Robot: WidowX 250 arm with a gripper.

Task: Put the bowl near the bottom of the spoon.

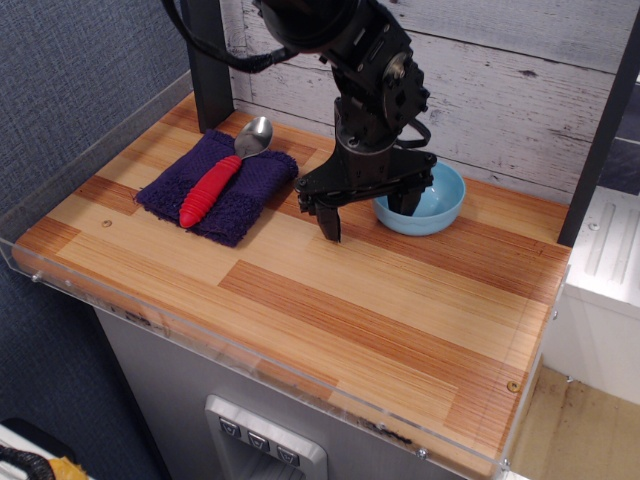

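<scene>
The bowl's round body is wider than my open fingers, so I should next grab the bowl by its thin rim (378, 207).
The light-blue bowl (443, 199) stands at the back right of the wooden table (380, 300). The spoon (212, 187), with a red ribbed handle and a silver head, lies on a purple knitted cloth (248, 197) at the back left, its handle end pointing to the front left. My black gripper (368, 213) is open and hangs low over the bowl's left rim. One finger (329, 222) is outside the bowl just above the table, the other finger (408, 198) is inside the bowl. The bowl's left part is hidden by the gripper.
A black post (206, 60) stands at the back left and another (605, 130) at the right. A clear plastic rim (250, 345) runs along the table's front and left edges. A white plank wall (520, 80) is behind.
</scene>
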